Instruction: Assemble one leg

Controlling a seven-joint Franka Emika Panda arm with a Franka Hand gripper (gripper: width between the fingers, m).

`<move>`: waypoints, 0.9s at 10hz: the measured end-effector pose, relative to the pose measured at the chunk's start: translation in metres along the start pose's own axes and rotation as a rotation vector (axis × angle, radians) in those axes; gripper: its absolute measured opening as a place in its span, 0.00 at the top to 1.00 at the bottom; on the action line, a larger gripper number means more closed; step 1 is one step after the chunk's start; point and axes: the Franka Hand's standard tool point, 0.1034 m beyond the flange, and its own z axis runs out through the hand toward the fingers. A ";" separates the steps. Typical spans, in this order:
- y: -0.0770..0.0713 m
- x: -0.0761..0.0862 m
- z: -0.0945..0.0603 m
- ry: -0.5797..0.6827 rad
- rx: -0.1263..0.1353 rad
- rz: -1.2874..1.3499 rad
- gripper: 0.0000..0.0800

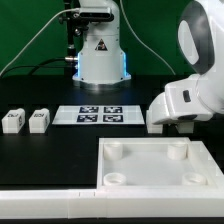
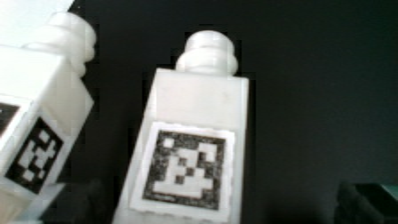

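My gripper closes now, since the fingers stand on either side of the tagged white leg and closing on it would catch it.
In the wrist view a white leg [image 2: 192,140] with a black-and-white tag and a rounded peg end lies on the black table directly under my gripper [image 2: 205,214]. A second leg [image 2: 39,95] lies beside it. Only dark finger edges [image 2: 375,203] show at the frame's rim, standing apart from the leg, so the gripper is open and holds nothing. In the exterior view my gripper [image 1: 172,124] hangs low at the right, behind the white tabletop [image 1: 150,172]; the two legs below it are partly hidden there. Two more legs [image 1: 12,121] [image 1: 39,120] lie at the exterior view's left.
The marker board [image 1: 100,115] lies in the middle in front of the robot base [image 1: 98,55]. A white rail [image 1: 45,205] runs along the front, adjoining the tabletop with its round corner sockets.
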 end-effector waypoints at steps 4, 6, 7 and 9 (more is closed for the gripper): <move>0.000 0.000 0.000 0.000 0.000 0.000 0.55; 0.000 0.000 0.000 0.000 0.000 0.000 0.64; 0.000 0.000 0.000 0.000 0.000 0.000 0.64; 0.000 0.000 0.000 0.000 0.000 0.000 0.64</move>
